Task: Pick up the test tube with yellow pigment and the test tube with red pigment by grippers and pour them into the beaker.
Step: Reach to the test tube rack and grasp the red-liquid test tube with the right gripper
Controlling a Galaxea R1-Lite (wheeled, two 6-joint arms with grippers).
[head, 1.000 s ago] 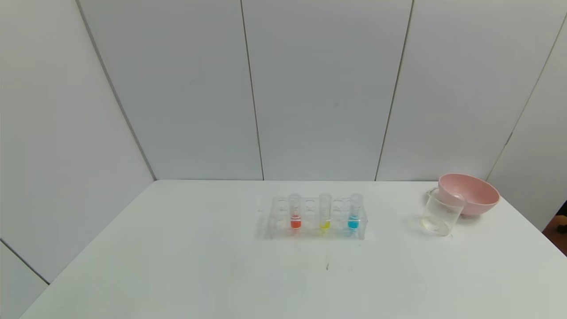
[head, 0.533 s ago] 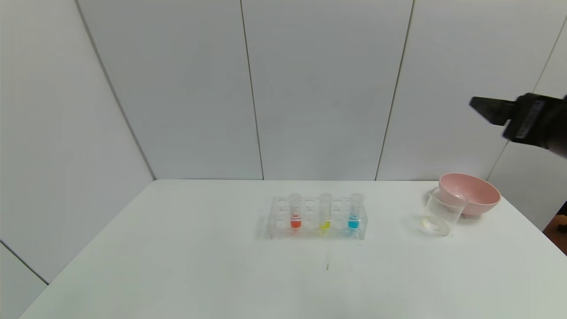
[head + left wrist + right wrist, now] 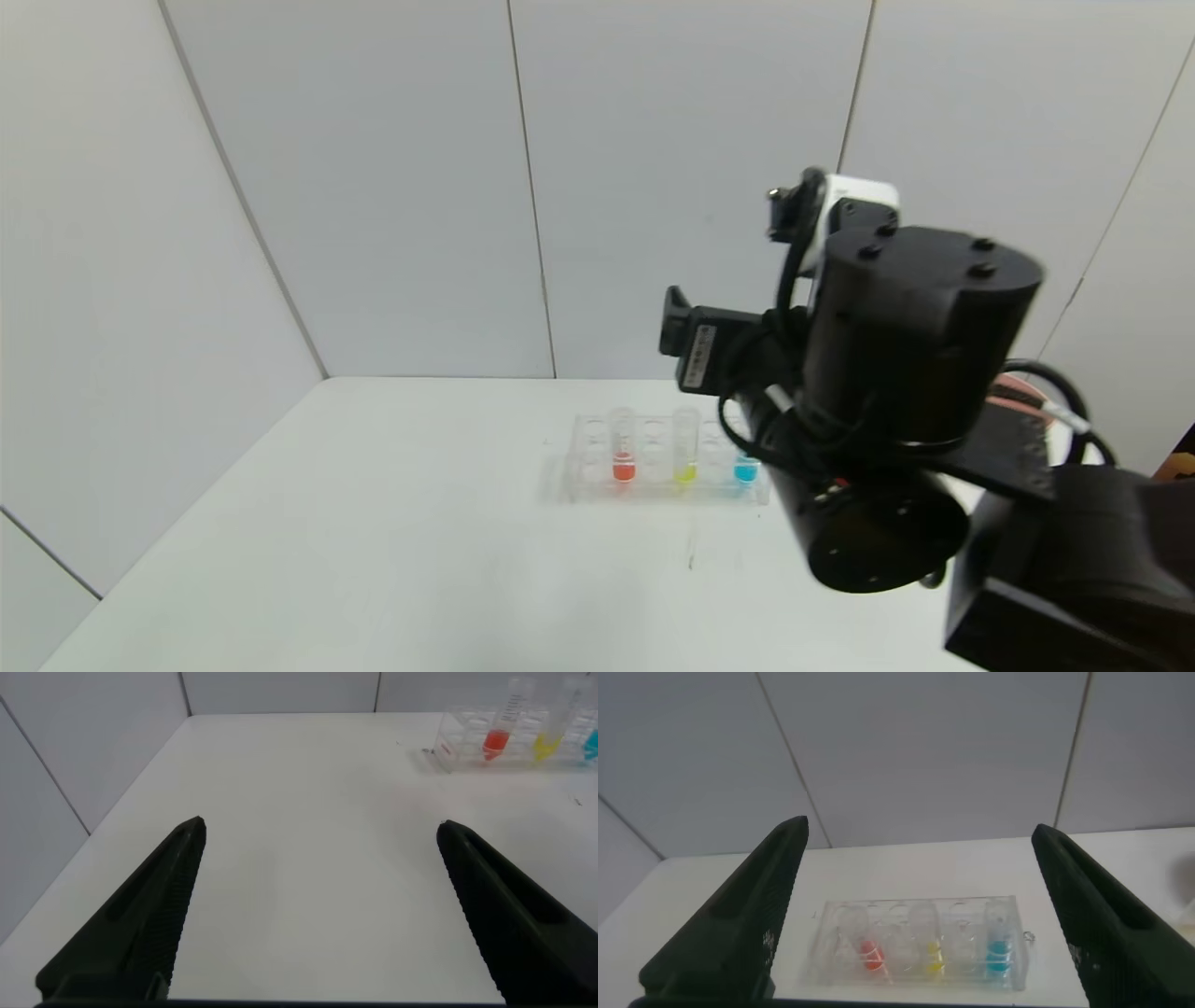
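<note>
The robot's right gripper should grab the red-pigment tube by its upper side (image 3: 623, 435), so that it can pour into the beaker while the red-pigment tube's opening (image 3: 622, 413) stays free.
The red-pigment tube (image 3: 623, 459), the yellow-pigment tube (image 3: 685, 459) and a blue tube (image 3: 746, 466) stand upright in a clear rack (image 3: 588, 467) at mid-table. My right gripper (image 3: 674, 322) hangs in the air above and just right of the rack. In the right wrist view it (image 3: 920, 826) is open and empty, facing the rack (image 3: 831, 952) with the red tube (image 3: 868, 952) and the yellow tube (image 3: 934, 957). My left gripper (image 3: 320, 826) is open and empty over bare table, with the red tube (image 3: 496, 739) and the yellow tube (image 3: 545, 745) far off. The beaker is hidden behind my right arm.
My right arm (image 3: 915, 392) fills the right of the head view and covers the table's right side. Grey wall panels stand close behind the white table (image 3: 373, 523). The blue tube also shows in the right wrist view (image 3: 997, 952).
My right arm has swung in from the right and now hangs by the rack, hiding the beaker and the pink bowl. The tubes and rack have not moved.
</note>
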